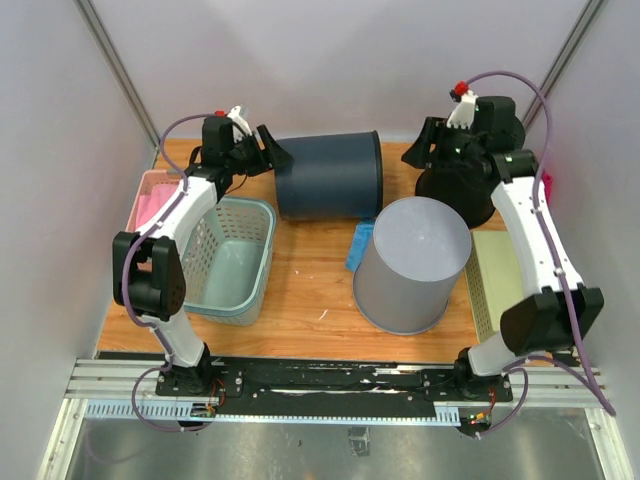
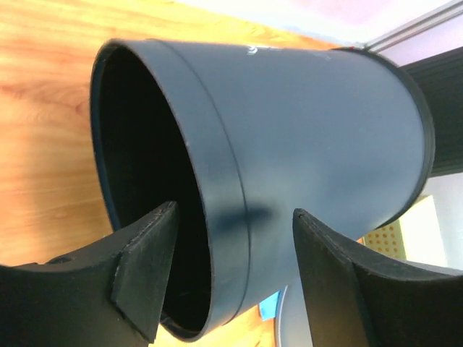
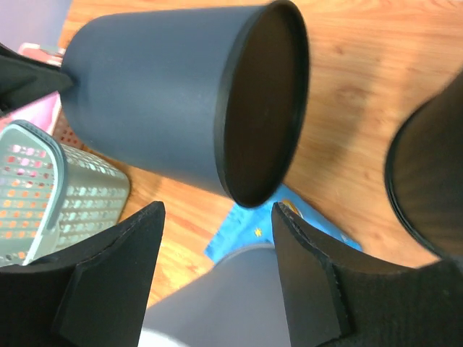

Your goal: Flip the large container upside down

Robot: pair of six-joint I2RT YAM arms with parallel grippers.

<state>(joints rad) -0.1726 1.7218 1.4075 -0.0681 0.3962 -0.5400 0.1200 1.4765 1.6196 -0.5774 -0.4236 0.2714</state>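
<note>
The large container should next be held with my right gripper by the rim of the container's base [image 1: 378, 168], so that the container's opening stays free to turn onto the table.
A large dark blue-grey container [image 1: 330, 175] lies on its side at the back middle of the table, its mouth to the left and its base to the right. My left gripper [image 1: 272, 155] is open at the mouth. In the left wrist view [image 2: 233, 210] its jaws straddle the rim of the container [image 2: 311, 130], one finger in front of the opening and one outside the wall, with gaps on both sides. My right gripper [image 1: 420, 150] is open and empty, above and right of the base. In the right wrist view [image 3: 217, 208] it hangs short of the container's dark base [image 3: 264, 108].
A light grey container [image 1: 412, 262] stands upside down at front middle, on a blue packet [image 1: 360, 245]. A black container [image 1: 465, 190] stands under the right arm. A teal basket [image 1: 235, 260] and a pink basket [image 1: 150, 195] are at left; a cream perforated tray [image 1: 490, 280] is at right.
</note>
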